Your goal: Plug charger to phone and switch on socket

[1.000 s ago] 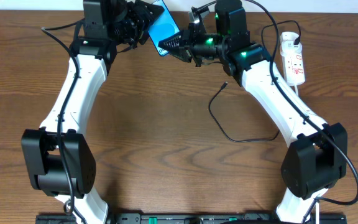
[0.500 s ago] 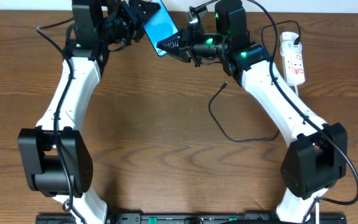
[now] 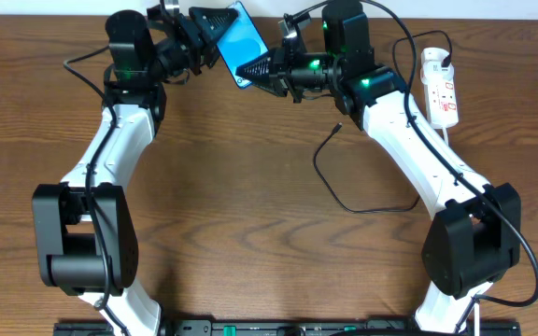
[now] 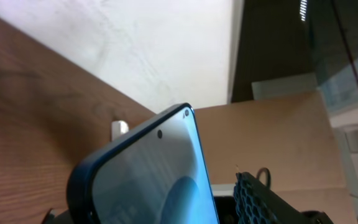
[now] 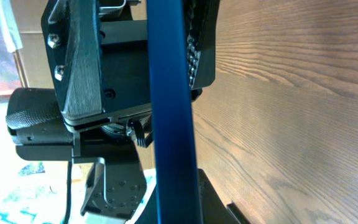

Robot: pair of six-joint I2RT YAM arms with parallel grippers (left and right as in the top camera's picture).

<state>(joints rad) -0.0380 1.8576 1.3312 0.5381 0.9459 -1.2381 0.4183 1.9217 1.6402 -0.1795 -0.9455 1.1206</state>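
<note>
I will next grab the phone by its upper end with my left gripper, so the phone's lower end stays free to plug in the charger.
The phone, its screen light blue, hangs tilted above the table's far edge between both grippers. My right gripper is shut on its lower end. In the right wrist view the phone shows edge-on as a dark blue strip. My left gripper stands open round the upper end, and one honeycomb pad lies close against the phone's side. The screen fills the lower left wrist view. The charger cable loops on the table with its connector tip free. The socket lies at the far right.
The table's far edge meets a white wall just behind the phone. Black arm cables arch over the right arm near the socket. Bare wood lies in the middle and at the left of the table.
My left arm has shifted and turned its wrist near the phone's upper end. The phone has barely moved. The right arm, cable and socket are as before.
</note>
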